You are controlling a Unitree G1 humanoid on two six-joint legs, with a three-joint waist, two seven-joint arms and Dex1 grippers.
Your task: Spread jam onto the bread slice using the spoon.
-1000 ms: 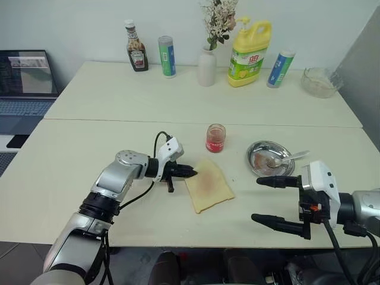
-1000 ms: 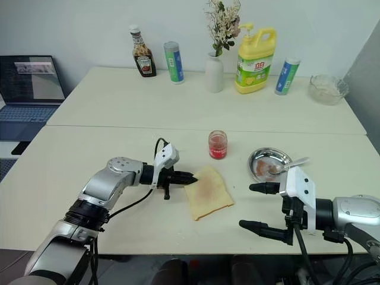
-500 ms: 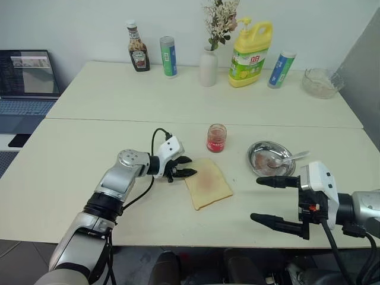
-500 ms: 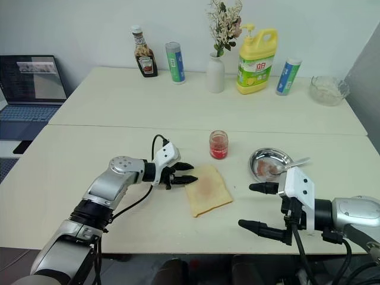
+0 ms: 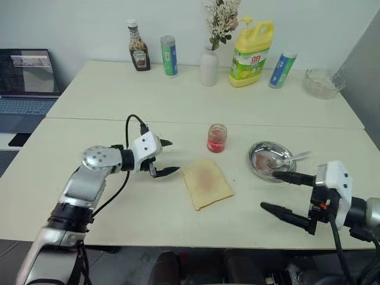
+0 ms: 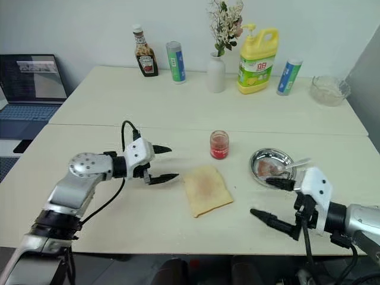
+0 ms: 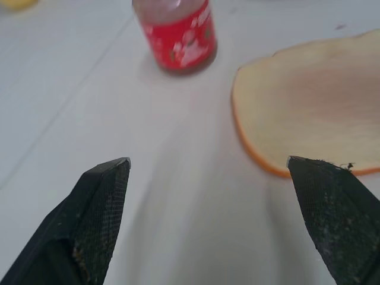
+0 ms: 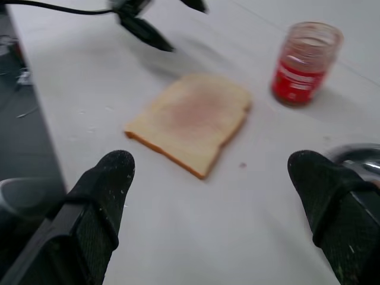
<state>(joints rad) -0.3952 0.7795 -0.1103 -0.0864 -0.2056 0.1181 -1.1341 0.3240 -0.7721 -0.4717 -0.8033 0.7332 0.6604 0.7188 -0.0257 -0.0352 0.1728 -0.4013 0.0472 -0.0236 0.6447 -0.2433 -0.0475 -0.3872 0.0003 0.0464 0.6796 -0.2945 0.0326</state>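
My right gripper should next take the spoon by its handle (image 5: 300,156), which sticks out past the dish's rim, because the spoon's bowl end is in the jam-smeared steel dish (image 5: 265,160).
The bread slice (image 5: 206,183) lies flat on the near table, pale tan with a brownish-pink centre. Just beyond it stands the small glass jar of red jam (image 5: 217,138). The spoon (image 5: 289,158) rests in the round steel dish (image 5: 262,165), its handle sticking out to the right. My left gripper (image 5: 164,157) hovers open to the left of the bread, apart from it, with nothing between its fingers. At the near right, in front of the dish, my right gripper (image 5: 281,193) is open and empty.
Along the far table stand a ketchup bottle (image 5: 137,54), a green-blue can (image 5: 168,56), a white vase with flowers (image 5: 208,66), a yellow detergent jug (image 5: 250,52), a blue tube (image 5: 277,69) and a glass bowl (image 5: 321,82). A laptop (image 5: 24,77) sits at the far left.
My left gripper was shut against the bread's left edge; it has opened, lifted and drawn back to the left. My right gripper has shifted to the right, still open.
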